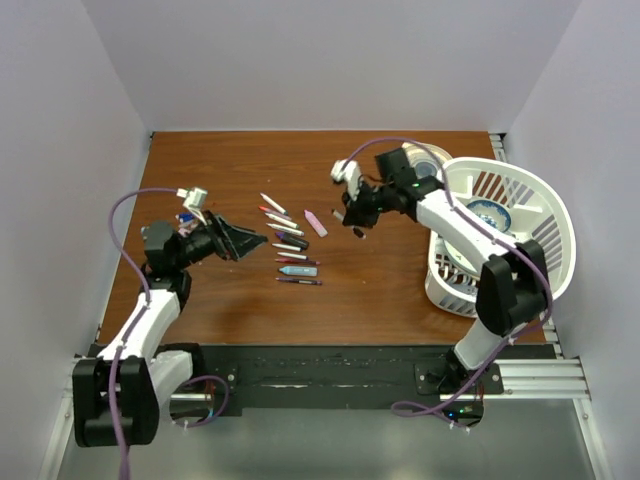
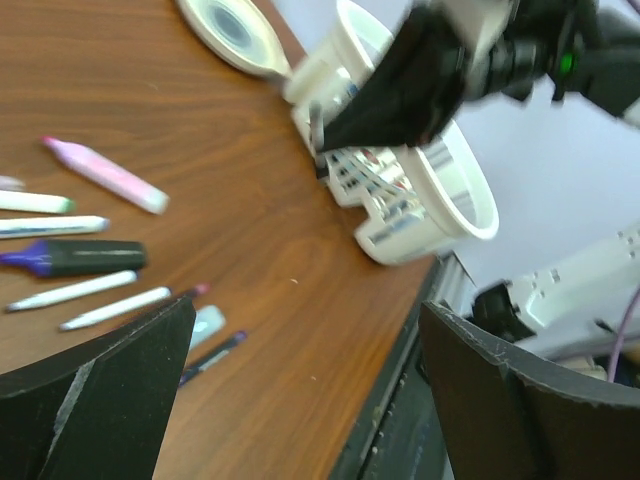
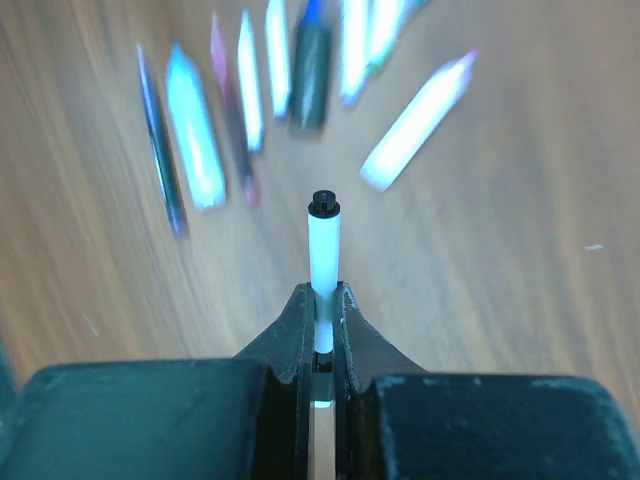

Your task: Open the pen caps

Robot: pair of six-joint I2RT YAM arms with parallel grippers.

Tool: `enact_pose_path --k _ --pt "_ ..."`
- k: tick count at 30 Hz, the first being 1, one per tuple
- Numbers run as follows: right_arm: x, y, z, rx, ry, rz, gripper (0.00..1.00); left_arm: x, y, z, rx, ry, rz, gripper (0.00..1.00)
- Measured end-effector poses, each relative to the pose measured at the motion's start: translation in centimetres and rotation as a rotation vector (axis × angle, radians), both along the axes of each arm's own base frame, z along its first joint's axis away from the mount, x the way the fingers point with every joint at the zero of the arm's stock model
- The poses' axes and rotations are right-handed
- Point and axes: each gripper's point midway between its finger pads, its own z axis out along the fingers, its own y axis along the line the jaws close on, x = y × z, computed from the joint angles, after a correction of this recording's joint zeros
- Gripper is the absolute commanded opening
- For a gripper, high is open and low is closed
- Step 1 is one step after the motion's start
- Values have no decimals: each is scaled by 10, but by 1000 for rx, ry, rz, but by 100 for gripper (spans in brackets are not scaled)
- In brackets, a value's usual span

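I will next grab the thin white pen by its black cap (image 1: 359, 232) with my left gripper to open it. The pen's white body is left for my right gripper.
My right gripper (image 3: 322, 300) is shut on a thin white pen (image 3: 323, 250), held above the table. The pen's black end (image 3: 323, 204) points away from the fingers, and I cannot tell if that end is a cap. From above, this gripper (image 1: 355, 224) hangs just right of the pen pile. Several capped pens (image 1: 290, 245) lie in a row mid-table, beside a pink highlighter (image 1: 315, 222). My left gripper (image 1: 250, 241) hovers open at the left of the row. Its wrist view shows its fingers (image 2: 120, 380) wide apart over bare wood, with the pens (image 2: 75, 258) to their left.
A white slatted basket (image 1: 505, 235) stands upright at the right side, with a white plate at its back left corner. The table's near edge (image 2: 400, 360) and a black rail run below the left gripper. Grey walls close in the sides and back.
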Motion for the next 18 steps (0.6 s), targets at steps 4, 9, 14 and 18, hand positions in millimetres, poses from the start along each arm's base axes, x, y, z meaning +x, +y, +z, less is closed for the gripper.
enact_pose_path --k 4,9,14,18 --pt "15 1 67 285 21 -156 0 -17 -37 0 6 -5 -96 100" --pt "5 18 132 595 143 -149 0 -31 -71 2 7 -29 -148 99" --pt "-8 39 122 706 472 -97 0 -31 -97 -8 15 -15 -162 99" --pt "-23 36 86 719 644 -203 0 -29 -119 -17 23 16 -159 94"
